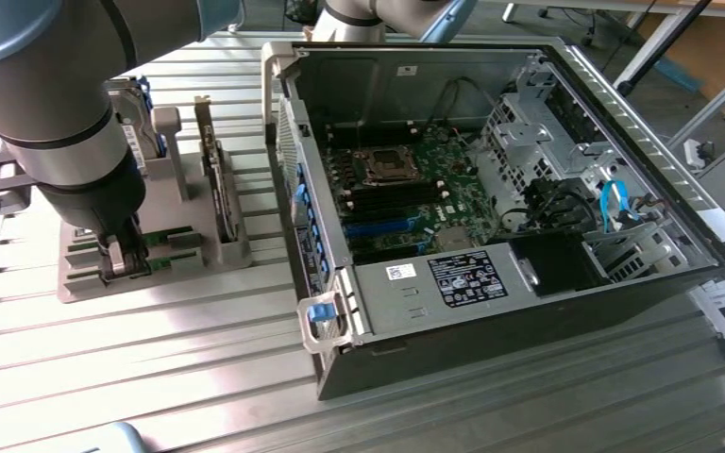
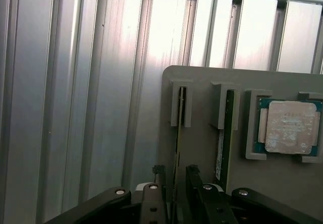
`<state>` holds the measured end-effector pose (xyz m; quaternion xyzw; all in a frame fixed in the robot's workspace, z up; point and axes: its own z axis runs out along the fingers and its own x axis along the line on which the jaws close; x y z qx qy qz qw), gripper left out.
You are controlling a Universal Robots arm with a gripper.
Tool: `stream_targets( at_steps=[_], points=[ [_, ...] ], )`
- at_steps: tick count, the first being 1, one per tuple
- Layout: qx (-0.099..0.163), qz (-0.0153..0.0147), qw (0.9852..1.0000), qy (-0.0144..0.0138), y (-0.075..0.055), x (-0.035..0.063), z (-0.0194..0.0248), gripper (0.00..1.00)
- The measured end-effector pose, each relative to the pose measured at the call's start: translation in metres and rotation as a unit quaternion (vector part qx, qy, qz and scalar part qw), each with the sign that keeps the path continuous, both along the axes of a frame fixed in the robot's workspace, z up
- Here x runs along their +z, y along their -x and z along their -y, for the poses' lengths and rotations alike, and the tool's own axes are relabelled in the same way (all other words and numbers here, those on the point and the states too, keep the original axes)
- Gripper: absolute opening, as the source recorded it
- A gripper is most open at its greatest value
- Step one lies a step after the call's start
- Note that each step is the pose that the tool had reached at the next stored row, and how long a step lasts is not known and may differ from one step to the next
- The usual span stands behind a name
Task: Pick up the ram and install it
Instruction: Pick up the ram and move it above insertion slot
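Next, my gripper grabs the ram by its upper long edge to install it in the memory slots of the computer case.
A thin green ram stick stands on edge in a slot of the grey holder plate. My gripper straddles its near end with one finger on each side and a small gap to each, so it is open. A second ram stick with a white label stands in the neighbouring slot. In the exterior view my gripper reaches down into the holder at the exterior view's left. The open computer case lies beside it, with the memory slots on its motherboard.
A square silver processor chip sits in a recess of the holder past the second stick. A hard drive with blue rails and an upright card stand in the holder behind my arm. Everything rests on a ribbed aluminium table.
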<state>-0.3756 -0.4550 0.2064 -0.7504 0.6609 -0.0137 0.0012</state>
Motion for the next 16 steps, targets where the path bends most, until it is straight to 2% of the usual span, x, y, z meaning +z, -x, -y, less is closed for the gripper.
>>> stream_targets(
  at_steps=[1, 3, 5, 16],
  points=[
    [0.000, 0.0000, 1.0000, 0.0000, 0.0000, 0.0000, 0.0000, 0.29],
    [0.000, 0.0000, 1.0000, 0.0000, 0.0000, 0.0000, 0.0000, 0.16],
    [0.000, 0.0000, 1.0000, 0.0000, 0.0000, 0.0000, 0.0000, 0.13],
    [0.000, 0.0000, 1.0000, 0.0000, 0.0000, 0.0000, 0.0000, 0.13]
  ],
)
